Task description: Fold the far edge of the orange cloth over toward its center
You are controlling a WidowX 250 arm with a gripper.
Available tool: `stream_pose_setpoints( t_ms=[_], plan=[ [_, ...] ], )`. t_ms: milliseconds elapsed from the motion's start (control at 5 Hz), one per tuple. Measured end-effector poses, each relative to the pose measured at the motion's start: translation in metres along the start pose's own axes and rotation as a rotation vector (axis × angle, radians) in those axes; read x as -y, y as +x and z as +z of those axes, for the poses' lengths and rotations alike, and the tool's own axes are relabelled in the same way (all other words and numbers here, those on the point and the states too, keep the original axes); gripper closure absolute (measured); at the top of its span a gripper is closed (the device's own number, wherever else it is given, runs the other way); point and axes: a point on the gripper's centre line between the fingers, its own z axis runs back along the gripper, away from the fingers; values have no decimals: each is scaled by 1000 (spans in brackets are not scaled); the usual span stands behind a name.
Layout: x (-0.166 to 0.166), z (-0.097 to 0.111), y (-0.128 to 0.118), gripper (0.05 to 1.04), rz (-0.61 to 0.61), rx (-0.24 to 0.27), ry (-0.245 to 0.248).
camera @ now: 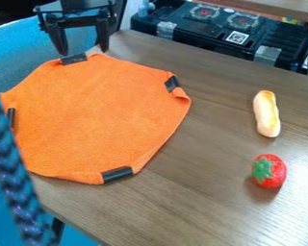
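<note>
The orange cloth [102, 113] lies spread flat across the table; my gripper will next pinch its top edge, where fingers can gather the thin fabric.
My gripper [83, 52] hangs at the upper left, over the far edge of an orange cloth, its two fingers apart with nothing between them. The orange cloth [102, 113] lies spread on the wooden table, with black pieces at several places along its border and its right corner slightly folded. Right of the cloth lies a toy bread roll [267, 114], pale and yellow-orange. Nearer the camera sits a red strawberry [273, 172] with a green leafy top facing left. The bread and the strawberry are apart from each other and from the cloth.
The wooden table [201, 187] ends in a diagonal edge at the lower left. A braided blue-black cord [18, 187] runs down the left side, close to the camera. Behind the far edge stands a black case [214, 31] with grey tape; a blue surface [21, 53] lies at upper left.
</note>
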Motion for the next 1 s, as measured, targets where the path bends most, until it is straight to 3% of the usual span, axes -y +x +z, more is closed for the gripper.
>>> stream_pose_setpoints(
  t_ms=[200,600,800,1000],
  plan=[
    [-1,-12,-4,83,-1,-34,10],
    [-13,-43,4,83,-88,-59,89],
    [-23,-38,39,83,-330,-76,66],
    [-27,-36,54,83,-585,-103,73]
  ],
)
